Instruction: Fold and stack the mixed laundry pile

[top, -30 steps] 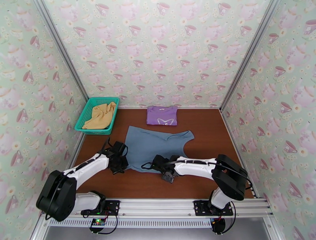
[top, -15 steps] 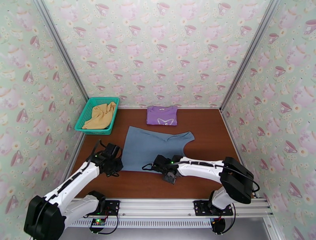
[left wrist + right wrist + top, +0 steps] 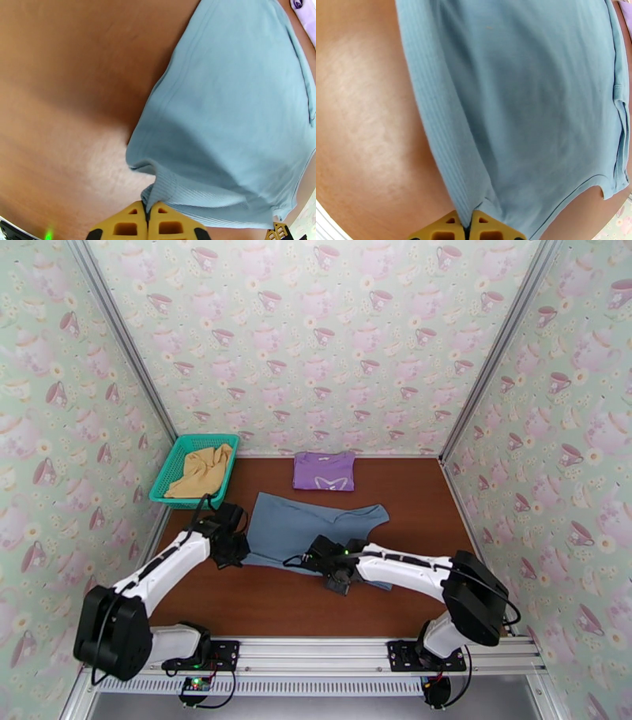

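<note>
I need to move the tank top's corner (image 3: 155,194) inward before my left gripper lets go of it, because that corner in my left fingers is short of the tank top's flat body.
A grey-blue tank top (image 3: 304,526) lies spread on the brown table, its near hem lifted at both corners. My left gripper (image 3: 231,549) is shut on the hem's left corner, and its yellow fingertips (image 3: 130,225) pinch the ribbed edge of the grey-blue tank top (image 3: 237,118). My right gripper (image 3: 328,568) is shut on the hem's right part; in the right wrist view the grey-blue tank top (image 3: 521,98) runs up from the pinching fingertips (image 3: 434,231). A folded purple T-shirt (image 3: 324,470) with pale print lies at the back. A mustard-yellow piece (image 3: 202,470) sits in the basket.
The teal mesh basket (image 3: 172,467) stands at the back left against the wall. Patterned walls close in the table on three sides. An aluminium rail (image 3: 316,654) with the arm bases runs along the near edge.
Both grippers have carried the tank top's near hem away from me, toward the back. The left gripper swung out left, then forward. The garment now looks shorter front to back.
</note>
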Motion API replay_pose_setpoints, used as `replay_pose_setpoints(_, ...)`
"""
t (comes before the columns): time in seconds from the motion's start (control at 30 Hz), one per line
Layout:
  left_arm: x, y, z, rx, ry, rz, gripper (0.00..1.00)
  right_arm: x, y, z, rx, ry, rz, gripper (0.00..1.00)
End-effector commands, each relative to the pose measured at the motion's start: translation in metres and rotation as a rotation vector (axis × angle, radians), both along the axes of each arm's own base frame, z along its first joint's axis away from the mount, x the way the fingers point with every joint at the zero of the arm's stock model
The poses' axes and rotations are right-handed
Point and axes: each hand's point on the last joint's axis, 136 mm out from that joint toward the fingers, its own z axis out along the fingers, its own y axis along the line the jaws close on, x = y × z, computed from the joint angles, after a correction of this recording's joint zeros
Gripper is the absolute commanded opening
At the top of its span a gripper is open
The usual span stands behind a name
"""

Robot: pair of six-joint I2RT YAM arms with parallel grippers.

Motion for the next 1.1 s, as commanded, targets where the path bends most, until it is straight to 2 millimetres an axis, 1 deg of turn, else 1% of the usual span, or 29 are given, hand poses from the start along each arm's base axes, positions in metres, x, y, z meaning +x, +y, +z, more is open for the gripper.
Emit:
replay_pose_setpoints(0.0, 0.021, -0.001, 0.001, 0.009, -0.016, -0.04, 0.0, 0.008, 0.004, 0.001, 0.001, 0.023, 0.026, 0.0)
replay_pose_setpoints(0.03, 0.033, -0.004, 0.008, 0.001, -0.036, -0.042, 0.0, 0.012, 0.004, 0.002, 0.003, 0.025, 0.023, 0.0)
replay_pose_setpoints(0.17, 0.052, -0.007, -0.005, 0.005, -0.007, -0.057, 0.0, 0.022, 0.002, -0.001, 0.006, 0.043, 0.014, 0.0)
replay_pose_setpoints(0.33, 0.069, -0.009, -0.02, 0.013, 0.024, -0.064, 0.01, 0.031, -0.001, -0.008, -0.001, 0.067, 0.002, 0.0)
replay_pose_setpoints(0.4, 0.075, -0.009, -0.024, 0.013, 0.032, -0.063, 0.22, 0.035, -0.002, -0.011, -0.004, 0.078, -0.008, 0.0)
replay_pose_setpoints(0.43, 0.077, -0.011, -0.026, 0.014, 0.034, -0.07, 0.35, 0.037, -0.003, -0.012, -0.007, 0.08, -0.014, 0.0)
replay_pose_setpoints(0.47, 0.08, -0.01, -0.026, 0.016, 0.034, -0.068, 0.47, 0.038, -0.003, -0.013, -0.01, 0.08, -0.019, 0.03)
replay_pose_setpoints(0.53, 0.085, -0.011, -0.025, 0.015, 0.028, -0.069, 0.62, 0.044, -0.005, -0.013, -0.009, 0.072, -0.038, 0.1)
replay_pose_setpoints(0.57, 0.087, -0.011, -0.024, 0.016, 0.025, -0.069, 0.67, 0.047, -0.006, -0.012, -0.007, 0.065, -0.052, 0.15)
replay_pose_setpoints(0.63, 0.09, -0.012, -0.022, 0.016, 0.018, -0.069, 0.72, 0.055, -0.008, -0.009, -0.001, 0.046, -0.083, 0.19)
replay_pose_setpoints(0.77, 0.091, -0.014, -0.016, 0.008, 0.004, -0.07, 0.75, 0.069, -0.01, -0.003, 0.014, -0.005, -0.145, 0.23)
replay_pose_setpoints(0.87, 0.084, -0.015, -0.013, 0.004, -0.004, -0.068, 0.74, 0.077, -0.012, 0.0, 0.032, -0.03, -0.206, 0.27)
replay_pose_setpoints(0.93, 0.076, -0.016, -0.013, 0.002, -0.007, -0.068, 0.73, 0.083, -0.015, 0.0, 0.033, -0.05, -0.257, 0.34)
replay_pose_setpoints(0.97, 0.073, -0.016, -0.013, 0.001, -0.005, -0.068, 0.7, 0.086, -0.016, 0.0, 0.033, -0.059, -0.281, 0.35)
replay_pose_setpoints(1.07, 0.062, -0.018, -0.017, -0.003, 0.007, -0.075, 0.55, 0.094, -0.023, 0.0, 0.031, -0.088, -0.364, 0.37)
